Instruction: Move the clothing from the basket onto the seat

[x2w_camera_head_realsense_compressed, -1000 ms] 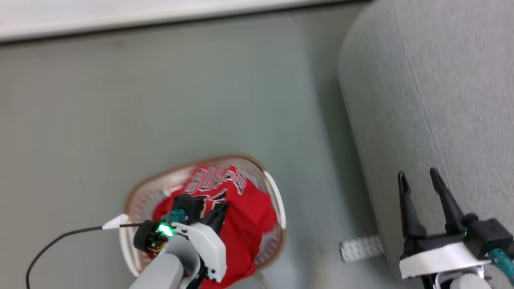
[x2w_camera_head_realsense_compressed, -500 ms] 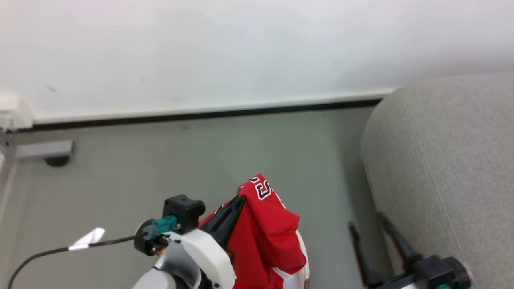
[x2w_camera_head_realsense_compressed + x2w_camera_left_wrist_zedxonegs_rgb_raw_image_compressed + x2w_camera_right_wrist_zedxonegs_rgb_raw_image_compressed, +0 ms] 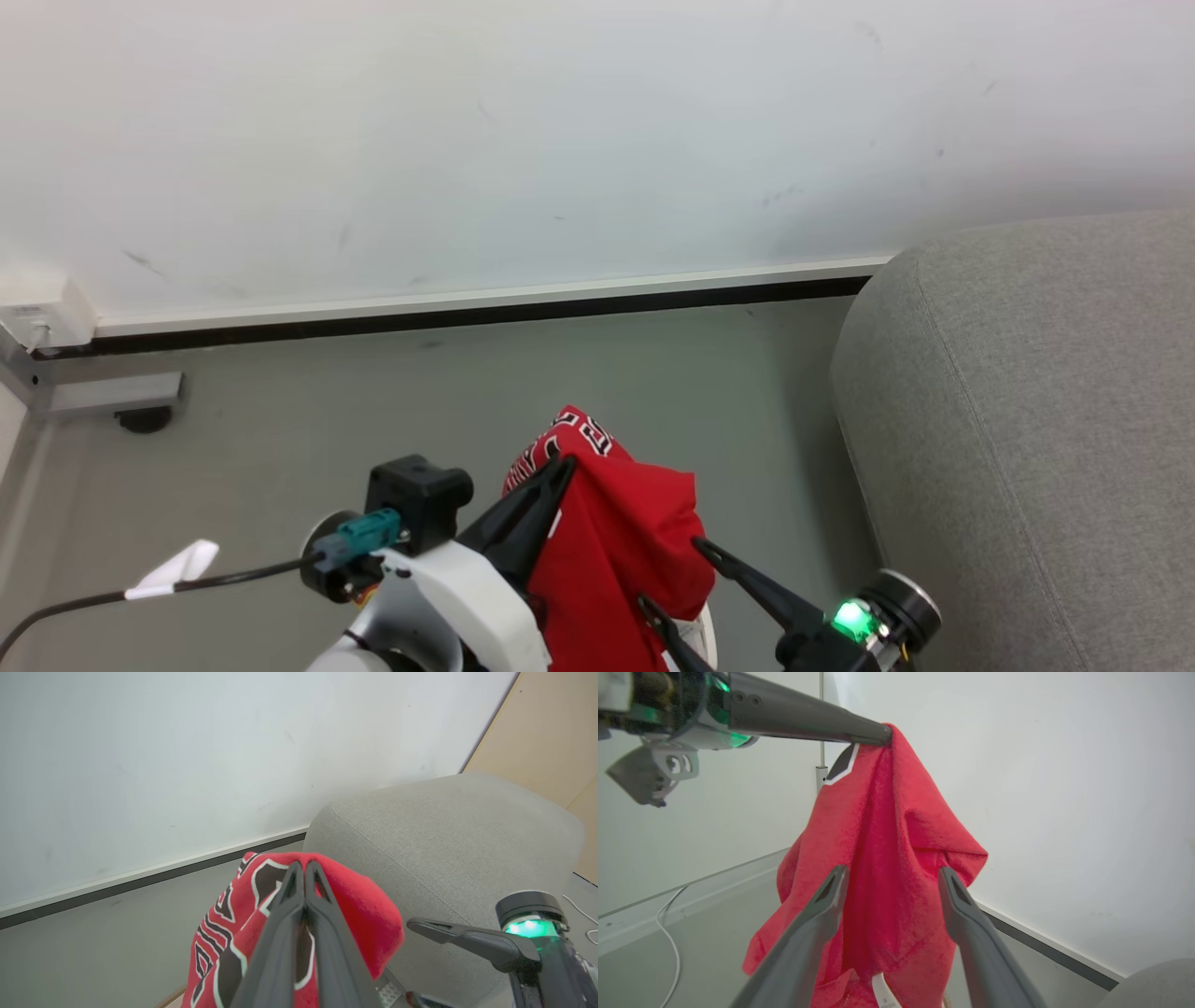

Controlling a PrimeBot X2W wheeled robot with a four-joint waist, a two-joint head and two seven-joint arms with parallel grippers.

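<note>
My right gripper grips the red jersey by its bunched plain red fold next, to move the jersey onto the seat.
My left gripper is shut on the top fold of the clothing, a red jersey with black, white-edged lettering that hangs from it above the floor. The left wrist view has the left gripper pinched together on the jersey. My right gripper stands open just right of the hanging cloth. From its wrist view, the right gripper has both fingers in front of the jersey, below the left gripper. The light grey seat is at the right. The basket is mostly hidden beneath the cloth and arms.
A white wall with a dark baseboard closes the far side of the grey floor. A grey bracket sits at the far left. A black cable with a white tag trails from my left wrist. A tan panel stands behind the seat.
The camera has tilted up towards the wall. My left gripper has lifted the jersey out of the basket. The right gripper has swung in from beside the seat to the hanging cloth.
</note>
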